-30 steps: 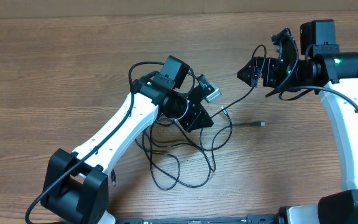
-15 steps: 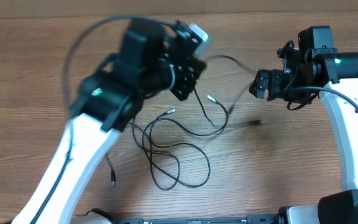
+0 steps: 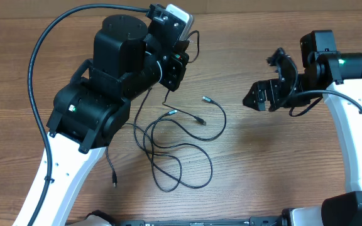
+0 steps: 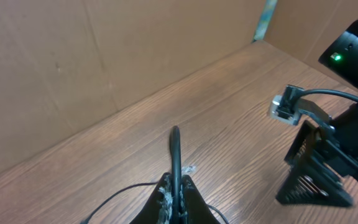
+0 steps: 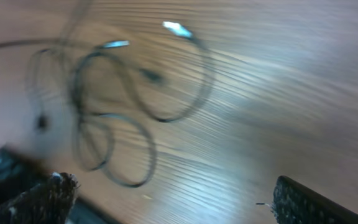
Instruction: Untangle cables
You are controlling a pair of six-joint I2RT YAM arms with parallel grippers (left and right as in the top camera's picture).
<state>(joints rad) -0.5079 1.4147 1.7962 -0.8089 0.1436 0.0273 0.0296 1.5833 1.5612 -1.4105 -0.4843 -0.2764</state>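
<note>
My right gripper grabs the raised black cable mid-length next, beside my left gripper. That will let it carry the cable away from the other cables and lay it down on the right.
Thin black cables (image 3: pixel 178 150) lie in overlapping loops on the wooden table, with silver-tipped plugs (image 3: pixel 207 98) at the loose ends. My left gripper (image 3: pixel 173 68) is raised above the table's back and is shut on one black cable (image 4: pixel 176 152), which sticks out past the fingertips in the left wrist view, where the gripper (image 4: pixel 178 186) shows closed. My right gripper (image 3: pixel 264 95) is open and empty, to the right of the cables. In the right wrist view its fingers (image 5: pixel 53 194) stand wide apart, with the blurred cable loops (image 5: pixel 123 93) ahead.
The right arm's body (image 4: pixel 328 155) shows at the right of the left wrist view. A cardboard wall (image 4: pixel 104 50) stands behind the table. One small black plug (image 3: pixel 114 182) lies near the front left.
My left arm has risen and swung back-left, pulling a cable with it. The right gripper has let the cable go and opened. The loose ends have slid left.
</note>
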